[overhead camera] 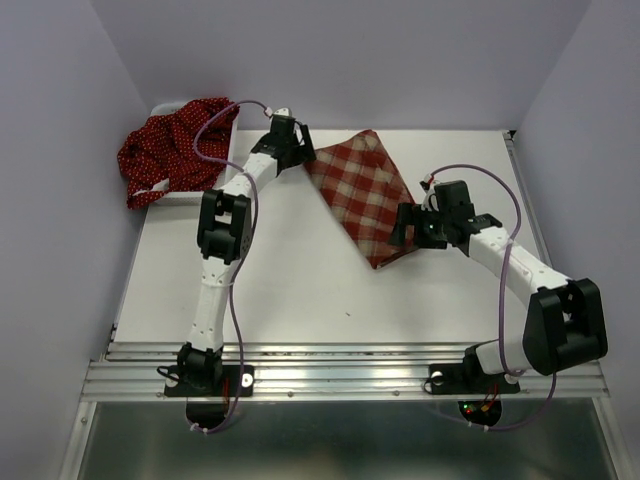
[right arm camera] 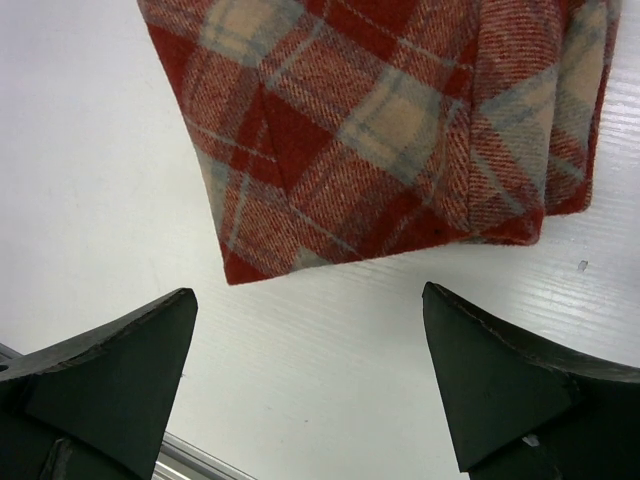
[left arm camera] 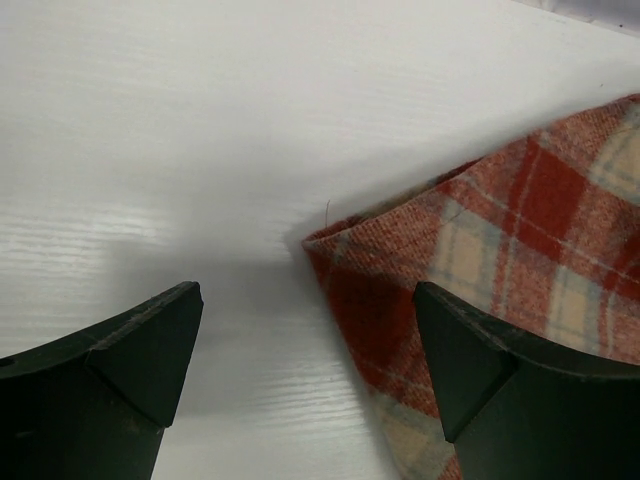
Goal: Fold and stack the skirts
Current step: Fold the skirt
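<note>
The folded plaid skirt needs to be turned straight for stacking. My left gripper should next grab it by its far corner nearest the basket point(left arm camera: 332, 256).
A red-and-cream plaid skirt point(overhead camera: 362, 195) lies folded flat on the white table, in the middle toward the back. My left gripper point(overhead camera: 298, 160) is open at its far left corner; in the left wrist view the skirt's corner point(left arm camera: 520, 240) lies between and just ahead of my fingers point(left arm camera: 462, 355). My right gripper point(overhead camera: 408, 232) is open just off its near right end; in the right wrist view the folded end point(right arm camera: 390, 120) lies just ahead of the fingers point(right arm camera: 480, 370), nothing between them. Dark red dotted skirts point(overhead camera: 170, 148) are heaped at the back left.
The dotted heap lies in and over a white basket point(overhead camera: 165, 104) in the back left corner. Purple-grey walls enclose the table point(overhead camera: 300, 290) on three sides. A metal rail point(overhead camera: 340, 365) runs along the near edge by the arm bases.
</note>
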### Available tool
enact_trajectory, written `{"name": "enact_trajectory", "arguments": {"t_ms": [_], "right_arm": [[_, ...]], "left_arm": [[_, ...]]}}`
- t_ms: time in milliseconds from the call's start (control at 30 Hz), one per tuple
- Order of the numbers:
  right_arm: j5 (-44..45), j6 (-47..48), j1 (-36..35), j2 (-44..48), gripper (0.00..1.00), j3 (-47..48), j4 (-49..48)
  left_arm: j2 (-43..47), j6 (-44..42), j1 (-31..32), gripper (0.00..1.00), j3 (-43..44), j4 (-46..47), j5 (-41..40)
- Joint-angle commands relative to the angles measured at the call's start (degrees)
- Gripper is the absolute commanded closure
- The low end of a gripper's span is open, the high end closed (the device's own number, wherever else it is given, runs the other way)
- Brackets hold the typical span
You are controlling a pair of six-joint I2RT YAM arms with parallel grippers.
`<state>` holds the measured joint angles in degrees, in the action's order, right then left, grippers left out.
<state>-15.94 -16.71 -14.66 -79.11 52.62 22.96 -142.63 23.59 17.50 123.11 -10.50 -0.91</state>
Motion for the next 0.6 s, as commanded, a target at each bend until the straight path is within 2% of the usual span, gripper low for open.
{"name": "enact_trajectory", "arguments": {"t_ms": [0,100,200,333,367,433,467,567], "right_arm": [[0.4,-0.4,0.1,1.5,0.0,0.3,-1.1],[0.8,-0.6,0.1,2.2,0.0,0.2,-0.9],[1.6,-0.7,0.1,2.6,0.0,0.1,0.1],[3.2,-0.9,0.1,3.1,0.0,0.2,0.8],[3.5,-1.0,0.1,3.3,0.0,0.2,0.9],[5.4,-1.5,0.1,4.0,0.0,-0.3,0.9],[6.4,-2.1,0.1,4.1,0.0,-0.4,0.8],[11.7,-4.7,0.1,4.1,0.0,-0.5,0.9]], "left_arm": [[-2.1,-1.6,1.0,0.01,5.0,-1.3,0.2],[-3.5,-0.7,0.1,0.02,5.6,1.0,1.8],[-5.3,1.4,-1.0,0.1,7.1,3.5,6.3],[-7.2,1.9,-1.0,0.19,8.7,5.6,8.6],[-7.4,2.0,-1.0,0.4,8.6,5.9,8.9],[-7.6,2.0,-1.1,0.7,8.4,6.5,10.4],[-7.4,2.1,-1.0,0.98,7.2,6.6,10.5],[-3.9,1.9,-0.9,1.0,1.6,8.4,10.8]]}}
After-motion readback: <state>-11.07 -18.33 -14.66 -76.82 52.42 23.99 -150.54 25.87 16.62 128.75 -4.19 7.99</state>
